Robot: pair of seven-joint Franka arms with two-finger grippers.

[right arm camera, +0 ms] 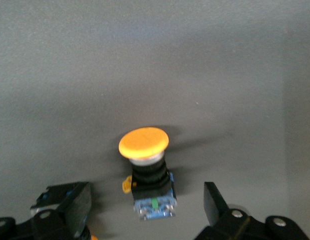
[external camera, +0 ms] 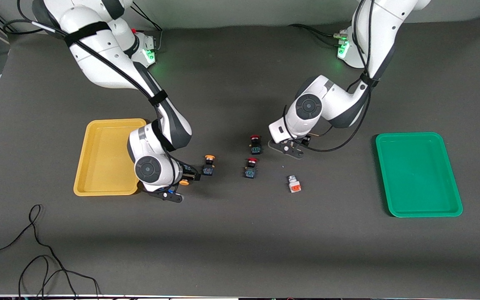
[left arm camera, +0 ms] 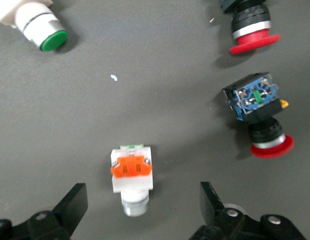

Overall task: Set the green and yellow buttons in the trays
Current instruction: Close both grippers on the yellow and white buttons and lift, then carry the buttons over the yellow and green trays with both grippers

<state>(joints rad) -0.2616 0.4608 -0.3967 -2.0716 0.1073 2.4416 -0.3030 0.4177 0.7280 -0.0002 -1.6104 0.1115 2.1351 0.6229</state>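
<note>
Next, my right gripper grabs the button with the yellow cap by its black body (right arm camera: 151, 181) to place it in the yellow tray.
A black button with a yellow cap (external camera: 208, 164) lies beside the yellow tray (external camera: 104, 154). My right gripper (external camera: 191, 174) is open just beside it. In the right wrist view the button (right arm camera: 146, 167) lies between the open fingers of the right gripper (right arm camera: 145, 194). A second orange cap (external camera: 184, 182) peeks from under that hand. A white-grey button with an orange end (external camera: 293, 183) lies mid-table. My left gripper (external camera: 305, 143) is open above the table. The left wrist view shows this button (left arm camera: 131, 175) between the spread fingers of the left gripper (left arm camera: 142, 192). It also shows a white button with a green cap (left arm camera: 40, 29). The green tray (external camera: 417, 175) holds nothing.
Two black buttons with red caps (external camera: 255, 144) (external camera: 251, 167) lie mid-table between the two grippers; they also show in the left wrist view (left arm camera: 251, 26) (left arm camera: 260, 120). A loose black cable (external camera: 36, 250) lies near the table's front edge at the right arm's end.
</note>
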